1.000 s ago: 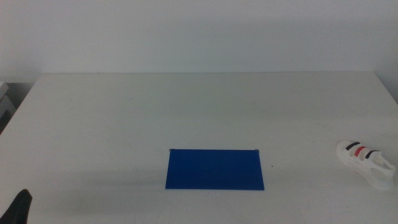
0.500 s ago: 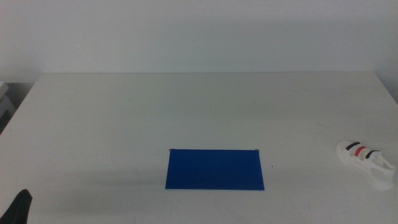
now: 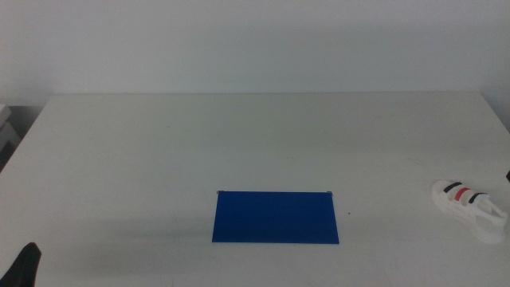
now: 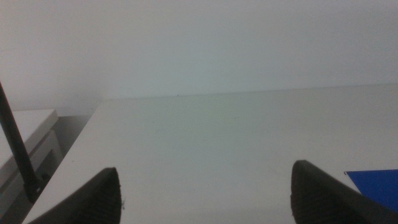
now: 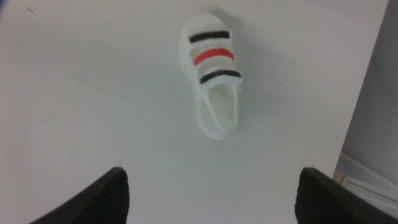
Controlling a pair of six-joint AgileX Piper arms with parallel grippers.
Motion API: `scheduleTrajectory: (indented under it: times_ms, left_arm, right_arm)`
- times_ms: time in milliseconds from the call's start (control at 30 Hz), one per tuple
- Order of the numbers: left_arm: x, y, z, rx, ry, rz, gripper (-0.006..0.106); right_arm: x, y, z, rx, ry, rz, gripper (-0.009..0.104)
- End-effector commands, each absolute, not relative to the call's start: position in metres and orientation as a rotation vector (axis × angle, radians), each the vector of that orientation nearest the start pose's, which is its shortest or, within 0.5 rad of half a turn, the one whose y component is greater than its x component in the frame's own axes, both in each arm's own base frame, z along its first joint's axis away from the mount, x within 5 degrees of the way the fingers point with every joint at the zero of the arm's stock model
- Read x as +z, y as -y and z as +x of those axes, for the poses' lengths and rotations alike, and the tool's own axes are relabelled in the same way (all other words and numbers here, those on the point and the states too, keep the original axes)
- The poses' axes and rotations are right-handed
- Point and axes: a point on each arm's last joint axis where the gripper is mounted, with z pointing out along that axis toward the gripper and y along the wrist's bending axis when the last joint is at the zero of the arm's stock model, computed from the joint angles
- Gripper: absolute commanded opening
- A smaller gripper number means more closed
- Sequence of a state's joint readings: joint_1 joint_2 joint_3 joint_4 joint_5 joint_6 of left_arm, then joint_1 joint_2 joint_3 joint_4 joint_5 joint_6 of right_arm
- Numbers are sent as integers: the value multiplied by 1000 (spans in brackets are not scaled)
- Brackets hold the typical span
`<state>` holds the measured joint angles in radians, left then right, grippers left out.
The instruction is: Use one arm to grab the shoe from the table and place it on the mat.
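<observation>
The white shoe is long from its rounded toe (image 3: 441, 191) to its heel, so the right gripper will keep the shoe level by next grabbing across the shoe's strapped middle (image 3: 470, 205).
The white shoe (image 3: 470, 206) with two black straps and one red strap lies on its sole near the table's right edge. The royal-blue mat (image 3: 276, 216) lies flat at the front middle, well left of the shoe. My right gripper (image 5: 212, 174) is open and empty, hovering above the table with the shoe (image 5: 211, 73) straight ahead between its jaws, not touching it. Only a dark sliver of the right arm (image 3: 508, 175) shows at the middle view's right edge. My left gripper (image 4: 205, 171) is open and empty and waits at the front left corner (image 3: 26, 267).
The off-white table (image 3: 239, 135) is bare apart from the mat and the shoe. Its right edge (image 5: 368, 93) runs close beside the shoe. A corner of the mat (image 4: 376, 186) shows in the left wrist view. A white cabinet (image 4: 25, 143) stands beyond the table's left side.
A dark sliver of the right arm has appeared at the middle view's right edge, above the shoe. The shoe, the mat and the left gripper have not moved.
</observation>
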<state>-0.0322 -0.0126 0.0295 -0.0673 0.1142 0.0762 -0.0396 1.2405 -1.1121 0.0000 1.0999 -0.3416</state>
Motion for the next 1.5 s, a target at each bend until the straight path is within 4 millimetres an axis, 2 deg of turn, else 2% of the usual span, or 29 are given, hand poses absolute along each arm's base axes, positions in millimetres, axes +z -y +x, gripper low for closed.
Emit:
scheduleTrajectory:
  times_ms: [0,233,467,767,1000,1100,1200,1300,1433,1467]
  left_arm:
    - [199,2,56,-35,-1526,26,94]
    - [199,2,56,-35,-1526,26,94]
    - [199,2,56,-35,-1526,26,94]
    - [199,2,56,-35,-1526,26,94]
    - [199,2,56,-35,-1526,26,94]
    - [199,2,56,-35,-1526,26,94]
    - [199,2,56,-35,-1526,26,94]
    - [199,2,56,-35,-1526,26,94]
    - [199,2,56,-35,-1526,26,94]
    - [199,2,56,-35,-1526,26,94]
  right_arm:
    - [335,19,249,-156,-2631,-432,87]
    - [299,27,283,-137,-2694,-431,87]
    - [267,29,308,-127,-2726,-481,87]
    - [226,31,330,-129,-2763,-614,87]
    - [199,32,344,-120,-2783,-620,85]
    - [190,33,347,-123,-2789,-626,77]
    - [184,33,349,-116,-2805,-629,62]
    - [180,33,348,-106,-2824,-632,39]
    - [190,30,344,-100,-2829,-640,-4]
    - [197,27,342,-103,-2816,-633,-4]
